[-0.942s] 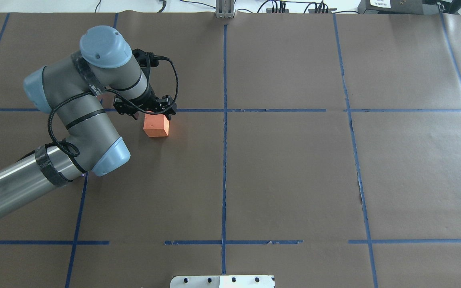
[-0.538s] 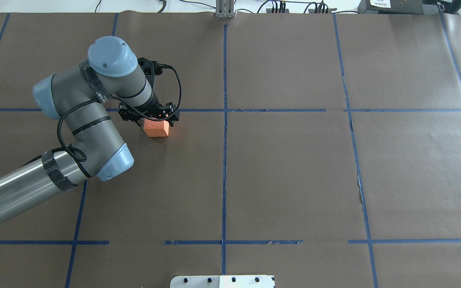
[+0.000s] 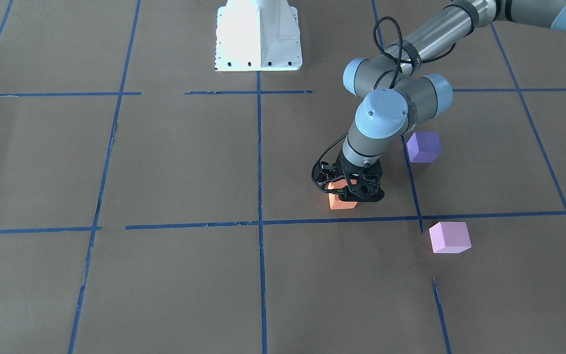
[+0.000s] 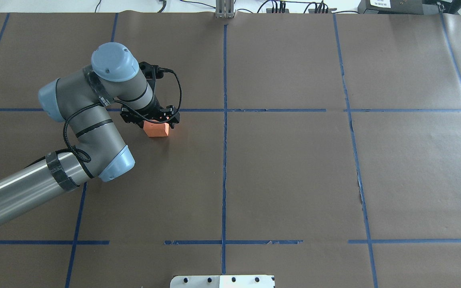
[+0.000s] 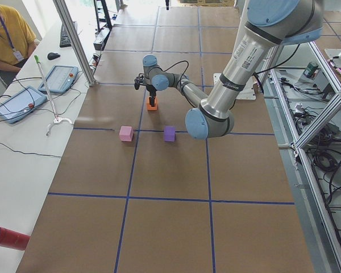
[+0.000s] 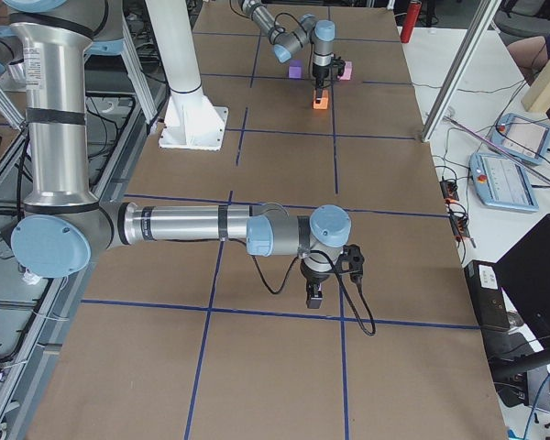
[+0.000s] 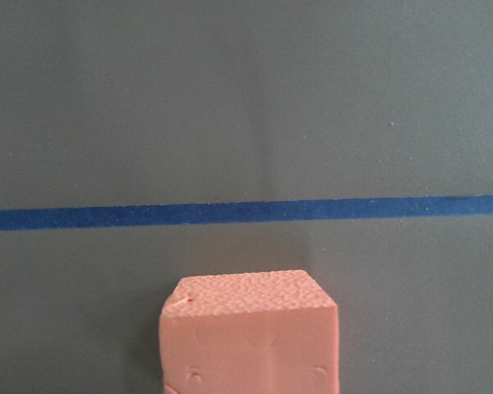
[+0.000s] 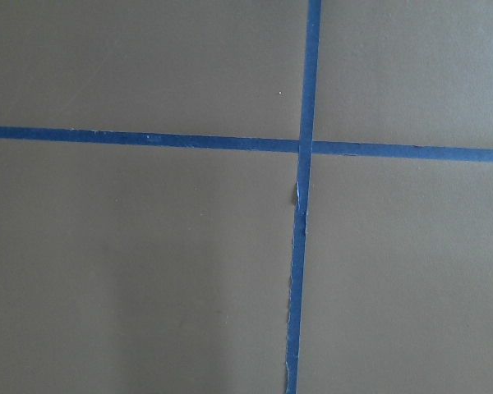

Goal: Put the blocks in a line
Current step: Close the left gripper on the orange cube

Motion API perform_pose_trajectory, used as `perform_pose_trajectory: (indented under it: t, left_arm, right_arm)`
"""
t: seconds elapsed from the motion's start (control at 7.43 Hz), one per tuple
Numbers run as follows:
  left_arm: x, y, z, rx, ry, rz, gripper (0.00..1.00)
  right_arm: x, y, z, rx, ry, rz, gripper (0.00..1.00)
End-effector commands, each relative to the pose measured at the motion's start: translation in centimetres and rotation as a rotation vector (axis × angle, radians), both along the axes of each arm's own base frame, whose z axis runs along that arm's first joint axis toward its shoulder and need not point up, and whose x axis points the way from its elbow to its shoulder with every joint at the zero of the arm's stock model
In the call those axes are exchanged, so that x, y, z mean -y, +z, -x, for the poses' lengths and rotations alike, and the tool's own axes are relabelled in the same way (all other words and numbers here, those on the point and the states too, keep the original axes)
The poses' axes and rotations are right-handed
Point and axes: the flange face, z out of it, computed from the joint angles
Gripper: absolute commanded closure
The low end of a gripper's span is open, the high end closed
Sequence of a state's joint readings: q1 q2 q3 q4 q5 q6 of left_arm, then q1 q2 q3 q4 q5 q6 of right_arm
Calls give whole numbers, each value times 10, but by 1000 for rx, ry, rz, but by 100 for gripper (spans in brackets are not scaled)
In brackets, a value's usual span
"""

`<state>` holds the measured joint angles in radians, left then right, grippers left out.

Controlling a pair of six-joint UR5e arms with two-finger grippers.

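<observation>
Next, my left gripper grabs the orange block (image 4: 156,130) by its opposite sides to line it up with the purple and pink blocks.
The orange block (image 4: 156,130) sits on the brown paper just in front of a blue tape line, and fills the bottom of the left wrist view (image 7: 248,336). My left gripper (image 4: 155,122) is lowered over it, open, with one finger on each side. The front-facing view shows the gripper (image 3: 350,194) down around the orange block (image 3: 338,201). The violet-purple block (image 3: 423,146) and the pale pink block (image 3: 449,237) stand apart on the robot's left and are hidden under the arm in the overhead view. My right gripper (image 6: 313,295) shows only in the exterior right view, so I cannot tell its state.
Blue tape lines (image 4: 224,160) divide the brown paper into squares. The white robot base (image 3: 258,37) stands at the table's near edge. An operator (image 5: 5,34), tablets and cables are on a side table beyond the table's far edge, across from the robot.
My left gripper has come down over the orange block, so less of the block shows from above. The block has not moved.
</observation>
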<state>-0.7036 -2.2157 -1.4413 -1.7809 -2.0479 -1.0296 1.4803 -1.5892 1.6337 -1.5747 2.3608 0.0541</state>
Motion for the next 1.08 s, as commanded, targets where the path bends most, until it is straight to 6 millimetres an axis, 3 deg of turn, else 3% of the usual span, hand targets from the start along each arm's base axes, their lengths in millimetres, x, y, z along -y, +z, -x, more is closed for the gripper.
perform_pose_trajectory:
  t: [0.0, 0.27, 0.4, 0.54, 0.81, 0.94]
  left_arm:
    - [2, 7, -1, 6, -4, 4, 6]
    - [4, 12, -3, 7, -8, -1, 12]
    - [5, 12, -4, 1, -8, -6, 20]
    - [5, 12, -4, 1, -8, -6, 31]
    - [4, 8, -3, -5, -9, -11, 66]
    - [4, -5, 5, -22, -18, -21, 73]
  right_arm:
    - [0, 0, 0, 0, 0, -1, 0]
    - [0, 0, 0, 0, 0, -1, 0]
    - [0, 0, 0, 0, 0, -1, 0]
    - [0, 0, 0, 0, 0, -1, 0]
    - [0, 0, 0, 0, 0, -1, 0]
    - [0, 0, 0, 0, 0, 0, 0]
